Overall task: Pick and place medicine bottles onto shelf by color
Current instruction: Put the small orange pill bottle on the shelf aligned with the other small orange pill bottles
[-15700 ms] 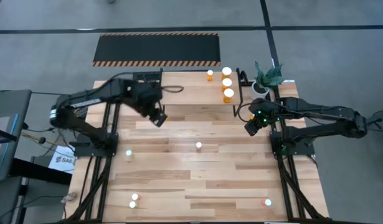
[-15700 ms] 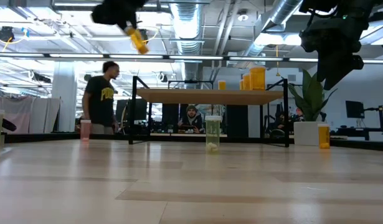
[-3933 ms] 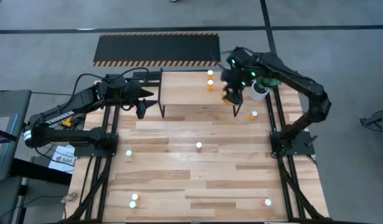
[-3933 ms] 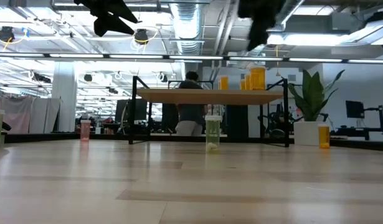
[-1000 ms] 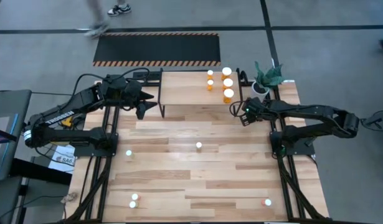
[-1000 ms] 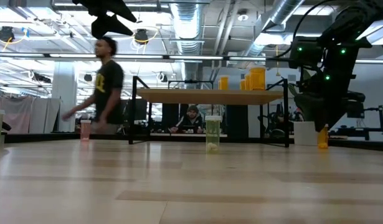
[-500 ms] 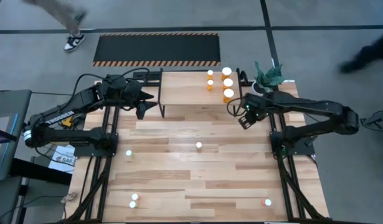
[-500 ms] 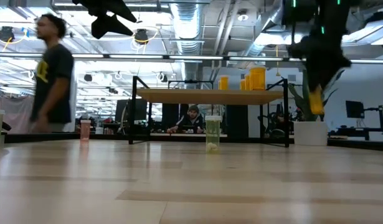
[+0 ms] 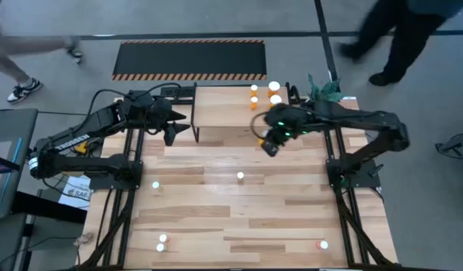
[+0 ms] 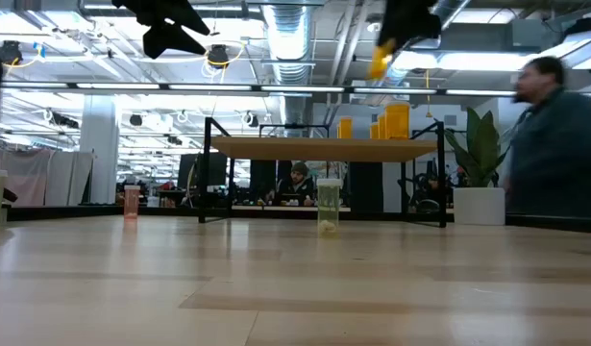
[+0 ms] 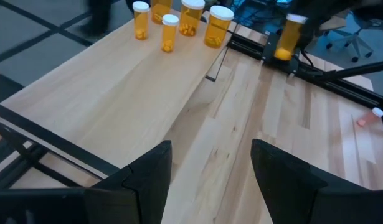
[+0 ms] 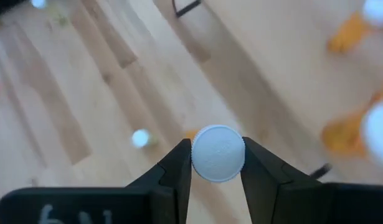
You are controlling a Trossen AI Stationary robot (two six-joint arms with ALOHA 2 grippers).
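The orange bottle (image 9: 261, 141) is short of the edge of the shelf (image 9: 223, 107) and would fall if I opened now. The bottle first needs to move about 12 cm across, over the shelf, and about 6 cm down with my right gripper.
My right gripper (image 9: 270, 143) is shut on a small orange medicine bottle with a white cap (image 10: 380, 62), high above the table just in front of the shelf's right part. The light-wood shelf (image 9: 223, 107) stands at the table's far edge and carries several orange bottles (image 11: 169, 31) at its right end. My left gripper (image 9: 175, 124) is open and empty, raised by the shelf's left end. A pale yellow-green bottle (image 9: 240, 176) stands upright at mid-table. Other small bottles (image 9: 162, 241) stand near the front edge. My right gripper pinches the orange bottle between its two fingers at the white cap (image 12: 217, 153), which sits between the fingertips. The fingers come from above, pointing down. The bottle's orange body (image 10: 380, 62) hangs below them, tilted, lifted clear of table and shelf.
A potted plant (image 9: 321, 92) stands at the shelf's right end. A black mat with striped edges (image 9: 190, 59) lies on the floor beyond the table. A red-pink bottle (image 9: 322, 244) stands at the front right. People walk past beyond the table (image 10: 554, 144).
My right gripper has lifted the orange bottle off the table near the plant. It has carried the bottle up and toward the table's left, to a spot in front of the shelf. The bottle now hangs tilted, higher than the shelf top.
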